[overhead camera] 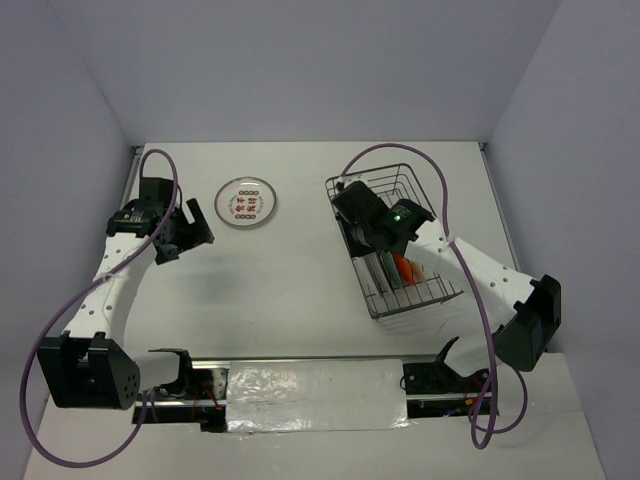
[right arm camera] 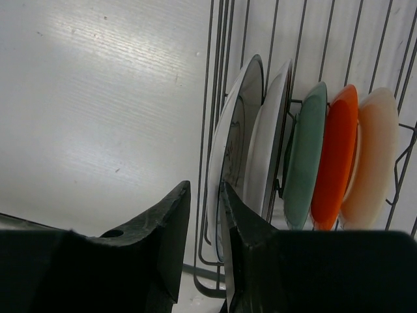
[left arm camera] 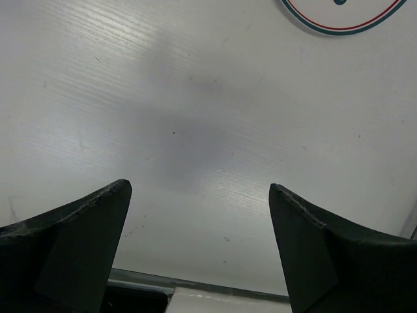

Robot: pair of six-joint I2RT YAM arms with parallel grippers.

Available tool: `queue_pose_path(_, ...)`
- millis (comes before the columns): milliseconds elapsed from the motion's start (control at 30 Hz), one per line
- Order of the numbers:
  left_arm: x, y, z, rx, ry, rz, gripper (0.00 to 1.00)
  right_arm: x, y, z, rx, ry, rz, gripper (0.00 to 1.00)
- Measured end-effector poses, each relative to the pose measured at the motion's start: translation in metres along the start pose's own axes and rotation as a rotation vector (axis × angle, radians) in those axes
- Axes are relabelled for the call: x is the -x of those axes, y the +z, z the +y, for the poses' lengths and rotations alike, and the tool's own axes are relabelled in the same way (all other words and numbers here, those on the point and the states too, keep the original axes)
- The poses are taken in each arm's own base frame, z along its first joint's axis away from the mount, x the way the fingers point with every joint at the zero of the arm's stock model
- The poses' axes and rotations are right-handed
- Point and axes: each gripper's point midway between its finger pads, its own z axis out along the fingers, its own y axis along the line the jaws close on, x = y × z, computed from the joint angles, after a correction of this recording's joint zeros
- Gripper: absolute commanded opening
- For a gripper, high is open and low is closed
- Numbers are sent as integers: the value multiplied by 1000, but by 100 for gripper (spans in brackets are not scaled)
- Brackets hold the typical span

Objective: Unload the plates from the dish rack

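The pale plate would stay in the dish rack if I lifted my right gripper now, because the gripper's fingers are open on both sides of the pale plate's rim (right arm camera: 214,188).
The dish rack (overhead camera: 402,172) stands right of centre, a wire basket (right arm camera: 212,65) with several plates on edge. From left in the right wrist view: a pale plate with dark marks (right arm camera: 234,124), a white one (right arm camera: 273,130), teal (right arm camera: 306,156), orange (right arm camera: 335,156), cream (right arm camera: 373,156). My right gripper (overhead camera: 378,255) reaches down into the rack. Its jaws (right arm camera: 205,189) stand narrow astride the first plate's rim and the rack's end wires, with a sliver of gap by the left finger. A white plate with red marks (overhead camera: 246,202) lies flat on the table. My left gripper (overhead camera: 199,226) hovers just left of it, open and empty (left arm camera: 200,189).
The white plate's rim (left arm camera: 339,19) shows at the top right of the left wrist view. Purple cables loop over both arms. A metal rail (overhead camera: 300,357) with plastic sheeting runs along the near edge, and grey walls enclose the table.
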Motion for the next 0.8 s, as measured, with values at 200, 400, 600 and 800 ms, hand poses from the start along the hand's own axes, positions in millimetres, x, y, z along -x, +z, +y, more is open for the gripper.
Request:
queue_pose_path(200,-7,3,1,-8,19,23,100,-4,4,-4,-11,-9,9,35)
queue_pose_path(400,-13,5,0,-16,19,43,100,-19,17,-11,-27,-18,48,33)
queue_pose_path(600,-14,6,-1,-21,20,51,100,-20,21,-5,15,7,61,10)
queue_pose_path(800,-15,6,-2,-30,20,56,99,-19,19,-1,60,29,67,3)
